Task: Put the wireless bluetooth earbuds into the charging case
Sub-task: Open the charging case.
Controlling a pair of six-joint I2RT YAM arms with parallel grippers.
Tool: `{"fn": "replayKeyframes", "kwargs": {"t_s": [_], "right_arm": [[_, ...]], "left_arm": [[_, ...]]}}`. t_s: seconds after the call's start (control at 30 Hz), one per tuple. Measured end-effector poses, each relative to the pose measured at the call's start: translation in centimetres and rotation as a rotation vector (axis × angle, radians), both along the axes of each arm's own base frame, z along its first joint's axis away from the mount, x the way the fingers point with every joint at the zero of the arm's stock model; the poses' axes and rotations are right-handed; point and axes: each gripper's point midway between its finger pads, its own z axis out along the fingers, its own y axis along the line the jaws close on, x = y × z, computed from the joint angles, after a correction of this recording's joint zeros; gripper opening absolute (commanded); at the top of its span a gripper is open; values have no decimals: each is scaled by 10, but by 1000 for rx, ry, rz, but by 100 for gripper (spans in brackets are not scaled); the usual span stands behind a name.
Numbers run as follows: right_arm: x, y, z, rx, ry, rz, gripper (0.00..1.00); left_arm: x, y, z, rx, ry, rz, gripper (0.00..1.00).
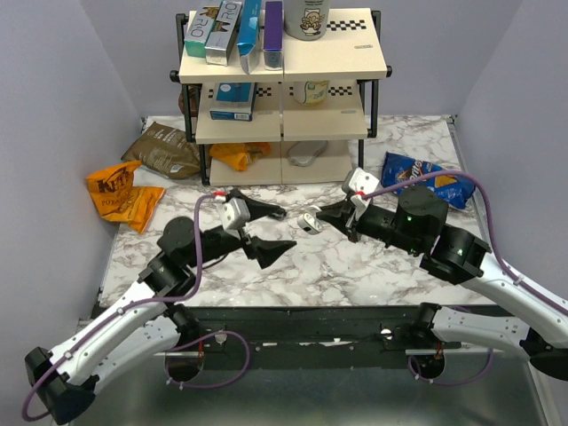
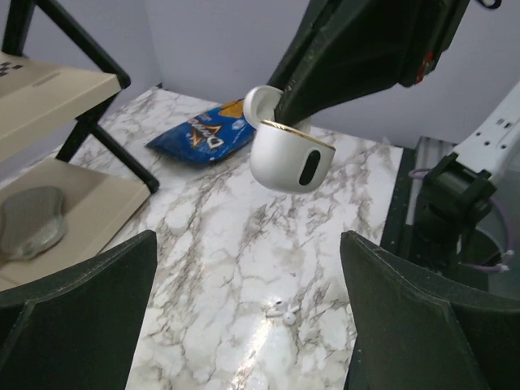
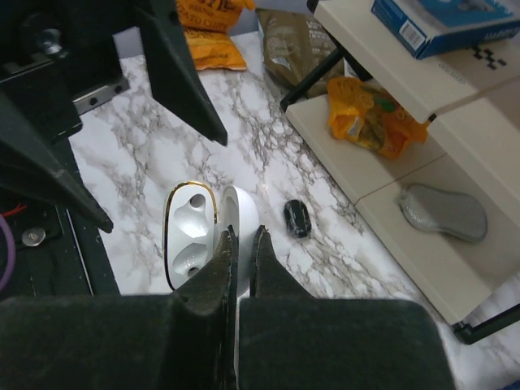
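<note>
Both sockets should stay free to insert the earbuds, so my left gripper will next grab the charging case by its body below the gold rim [image 1: 309, 223] [image 2: 289, 162].
The charging case [image 3: 188, 236] here is white with a gold rim, open, both sockets empty. It hangs above the marble, and my right gripper [image 3: 244, 236] is shut on its lid [image 3: 242, 207]. In the top view the case [image 1: 309, 222] sits at the right gripper's [image 1: 323, 216] tip, mid-table. My left gripper [image 2: 248, 260] is open, its fingers spread wide and pointing at the case [image 2: 288, 158]. Two small white earbuds [image 2: 284, 312] lie together on the marble below and between the left fingers. The left gripper [image 1: 289, 229] holds nothing.
A small glossy black oval [image 3: 296, 218] lies on the marble just beyond the case. A shelf rack [image 1: 284, 106] with boxes stands at the back, a grey pouch [image 3: 443, 211] on its lowest board. Snack bags lie around: blue [image 1: 422, 177], orange [image 1: 120, 191], brown [image 1: 164, 151].
</note>
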Motion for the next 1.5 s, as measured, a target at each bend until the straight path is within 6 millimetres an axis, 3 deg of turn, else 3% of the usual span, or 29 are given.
{"fn": "replayKeyframes", "kwargs": {"t_s": [0.1,0.23,0.37,0.5,0.57,0.73,1.1,1.33,1.5], "right_arm": [[-5,1,7,10,-36,38,1],[-12,7,6,4,-42,95,1],[-18,12,1,-10,-31,140,1],[-20,15,-3,-22,-23,159,1],[-20,17,-6,-31,-20,168,1],[-18,24,-14,-53,-1,181,1],[-18,33,-14,-61,10,207,1],[-18,35,-13,-59,9,208,1],[-17,35,-14,-61,11,207,1]], "left_arm": [[3,-11,7,-11,91,-121,99],[-6,-24,-7,6,206,-249,99],[-15,-25,1,-14,185,-300,98],[-22,-25,10,-34,146,-340,89],[-24,-25,11,-34,137,-362,79],[-26,-29,1,-9,154,-400,68],[-25,-29,-9,19,157,-397,60],[-25,-29,-11,26,148,-395,48],[-26,-30,-11,27,143,-399,57]]}}
